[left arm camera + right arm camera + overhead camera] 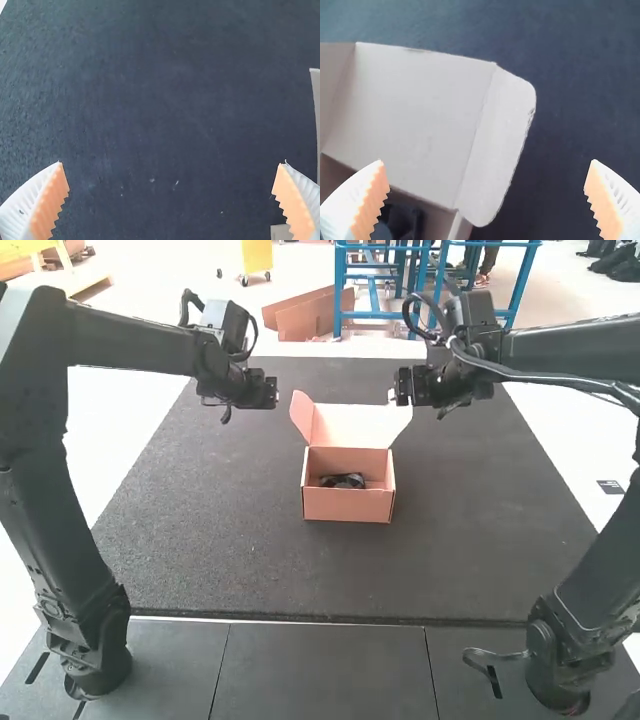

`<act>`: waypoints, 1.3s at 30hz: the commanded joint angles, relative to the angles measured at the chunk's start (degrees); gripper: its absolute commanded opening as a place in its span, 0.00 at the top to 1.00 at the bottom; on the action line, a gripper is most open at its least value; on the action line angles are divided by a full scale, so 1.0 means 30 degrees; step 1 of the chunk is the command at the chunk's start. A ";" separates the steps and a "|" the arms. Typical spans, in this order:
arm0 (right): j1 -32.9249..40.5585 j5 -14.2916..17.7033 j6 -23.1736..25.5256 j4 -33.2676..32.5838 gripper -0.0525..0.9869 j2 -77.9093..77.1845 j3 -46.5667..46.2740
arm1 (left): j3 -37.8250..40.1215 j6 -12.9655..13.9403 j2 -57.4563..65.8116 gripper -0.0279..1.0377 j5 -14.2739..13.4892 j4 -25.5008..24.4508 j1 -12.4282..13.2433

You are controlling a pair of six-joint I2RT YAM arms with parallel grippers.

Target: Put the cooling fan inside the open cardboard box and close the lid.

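The lid needs to fold shut over the box with the fan (343, 481), so my right gripper should next grab the lid by its rounded side tab (399, 422).
A small cardboard box (347, 498) stands open in the middle of the dark mat, its lid (350, 424) raised at the far side with side tabs sticking out. The black cooling fan (343, 481) lies inside the box. My left gripper (165, 200) is open, hovering over bare mat just left of the lid, and holds nothing. My right gripper (485, 197) is open too, above the lid's right end; the lid (415, 135) and its rounded tab (502, 150) lie below it, with a dark bit of the fan (402, 220) near one finger.
The dark mat (200, 520) covers most of the table, with the room's pale floor on both sides. An edge of the box lid (315, 115) shows at the side of the left wrist view.
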 commanded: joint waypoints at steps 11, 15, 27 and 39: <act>-0.0885 -0.1496 0.1451 -0.0724 0.08 0.2310 0.2949 | 0.2152 0.0348 0.1632 0.07 0.1713 0.0092 0.0051; -0.1178 -0.2111 0.2007 -0.1164 0.08 0.2690 0.3388 | 0.2181 0.0348 0.1662 0.07 0.3501 0.0063 -0.0417; -0.1237 -0.2668 0.2359 -0.2365 0.09 0.4155 0.4648 | 0.2240 0.0378 0.1749 0.07 0.5317 -0.0289 -0.1062; -0.1119 -0.2668 0.3062 -0.2189 0.41 0.4565 0.4970 | 0.2240 0.0407 0.1749 0.07 0.5317 -0.0699 -0.1003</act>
